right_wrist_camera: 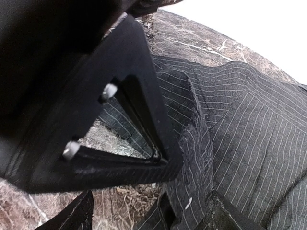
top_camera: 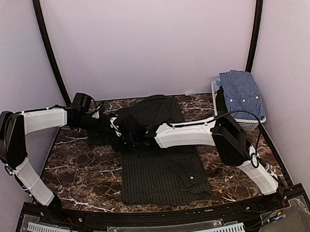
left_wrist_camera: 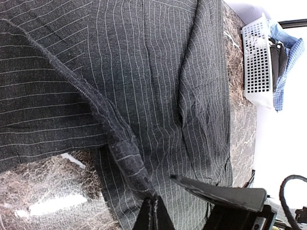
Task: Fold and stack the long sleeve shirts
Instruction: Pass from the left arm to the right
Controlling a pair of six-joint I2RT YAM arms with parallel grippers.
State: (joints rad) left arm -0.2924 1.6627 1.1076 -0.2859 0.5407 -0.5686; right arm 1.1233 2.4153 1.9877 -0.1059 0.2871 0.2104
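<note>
The black pinstriped shirt's cuff-like fold point(top_camera: 112, 133) point(right_wrist_camera: 186, 202) is held in my left gripper, and my right gripper should grab it next to fold the sleeve over the shirt.
The black pinstriped long sleeve shirt point(top_camera: 160, 163) lies spread on the marble table point(top_camera: 85, 173). My left gripper point(top_camera: 115, 128) is at the shirt's left edge, shut on a raised ridge of its cloth point(left_wrist_camera: 120, 139), with the closed fingertips point(left_wrist_camera: 153, 201) pinching it. My right gripper point(top_camera: 127, 140) reaches across from the right and meets it there. Its jaws stand open point(right_wrist_camera: 153, 221) around a cuff-like fold of the same shirt point(right_wrist_camera: 192, 158), right beside the left gripper point(right_wrist_camera: 139, 120). The blue-and-white checked shirt point(top_camera: 241, 92) hangs over the basket at the back right.
A white slatted basket point(top_camera: 248, 122) stands at the table's back right corner, also seen in the left wrist view point(left_wrist_camera: 256, 62). Bare marble point(right_wrist_camera: 120, 201) shows to the left of the shirt. Pale walls close in the table on three sides.
</note>
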